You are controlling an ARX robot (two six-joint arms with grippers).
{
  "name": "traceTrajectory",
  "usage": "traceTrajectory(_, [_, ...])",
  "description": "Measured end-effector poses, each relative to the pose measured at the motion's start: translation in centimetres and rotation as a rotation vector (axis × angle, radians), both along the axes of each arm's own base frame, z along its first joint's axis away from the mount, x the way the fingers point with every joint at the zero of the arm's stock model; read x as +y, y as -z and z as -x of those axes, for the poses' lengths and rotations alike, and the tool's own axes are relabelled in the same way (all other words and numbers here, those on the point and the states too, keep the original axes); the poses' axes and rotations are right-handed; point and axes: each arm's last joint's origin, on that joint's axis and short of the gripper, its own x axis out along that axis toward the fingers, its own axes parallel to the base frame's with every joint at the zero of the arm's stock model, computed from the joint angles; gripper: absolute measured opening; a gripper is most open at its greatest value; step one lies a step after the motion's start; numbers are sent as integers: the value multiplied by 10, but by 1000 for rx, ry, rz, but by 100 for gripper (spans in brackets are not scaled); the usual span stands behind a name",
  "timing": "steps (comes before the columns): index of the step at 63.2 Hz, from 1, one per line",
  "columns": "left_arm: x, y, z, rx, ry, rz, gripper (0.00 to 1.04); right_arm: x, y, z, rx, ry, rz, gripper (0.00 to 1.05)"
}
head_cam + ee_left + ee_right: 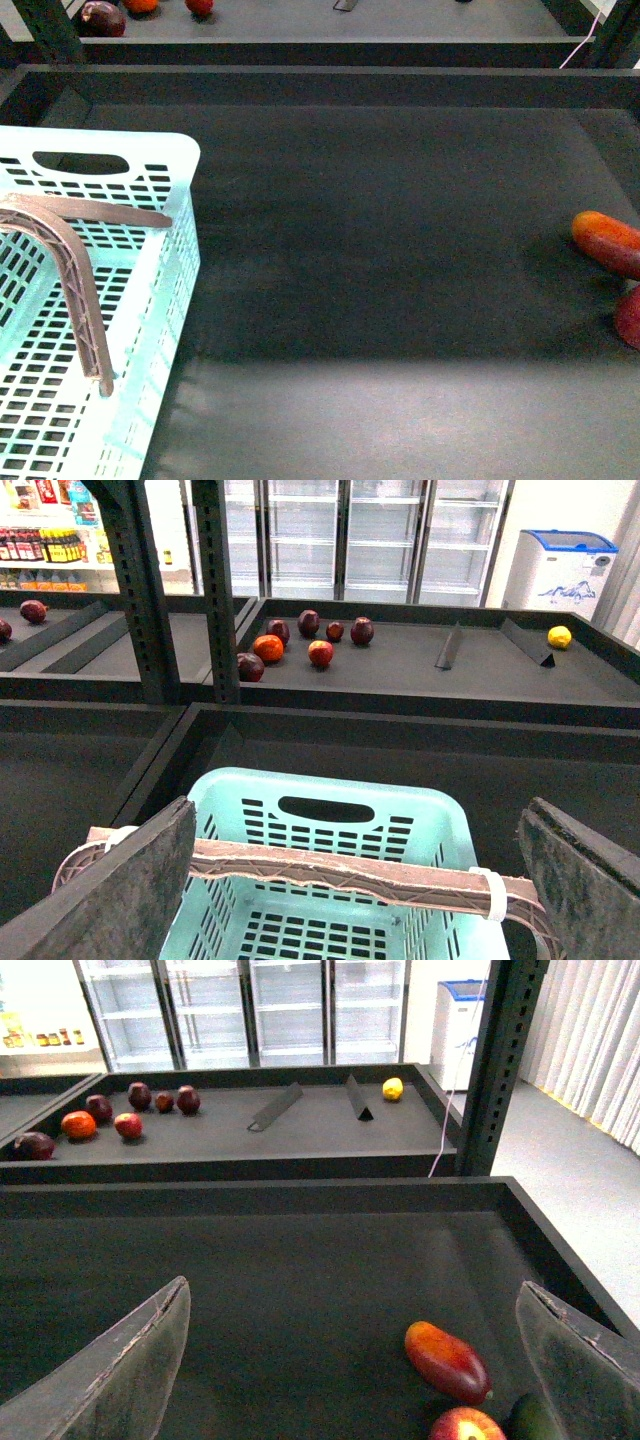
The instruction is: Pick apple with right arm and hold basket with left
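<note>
My left gripper should next grab the basket by its narrow brown handle (80, 285) to hold it, because the basket's body is far wider than my fingertips.
The light aqua basket (172, 150) stands at the left of the dark shelf floor, its brown lattice handle (70, 260) arching across it. In the left wrist view my left gripper (352, 880) hangs open over the basket (320, 780), and the handle (330, 868) runs across between the two fingers without touching either. The red apple (465, 1426) lies at the right, partly cut off by the picture's edge, and shows at the right edge of the front view (630, 318). My right gripper (350, 1370) is open and empty, set back from the apple.
An elongated orange-red fruit (447, 1361) lies just beyond the apple, also seen as the long fruit (605, 243). A dark green fruit (532, 1422) sits beside the apple. The shelf's raised wall (320, 85) closes the back. Several fruits (300, 640) lie on the shelf behind.
</note>
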Motion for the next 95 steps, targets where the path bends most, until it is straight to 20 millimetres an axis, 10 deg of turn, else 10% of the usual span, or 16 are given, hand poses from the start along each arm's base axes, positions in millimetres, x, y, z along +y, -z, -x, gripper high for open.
traceTrajectory(36, [0,0,0,3,5,8,98,0,0,0,0,0,0,96])
traceTrajectory(44, [-6,0,-1,447,98,501,98,0,0,0,0,0,0,96])
traceTrajectory(54, [-10,-15,-4,506,44,904,98,0,0,0,0,0,0,96])
traceTrajectory(65, [-3,-7,-43,571,-58,1214,98,0,0,0,0,0,0,96])
traceTrajectory(95, [26,22,-129,600,-277,1272,98,0,0,0,0,0,0,96])
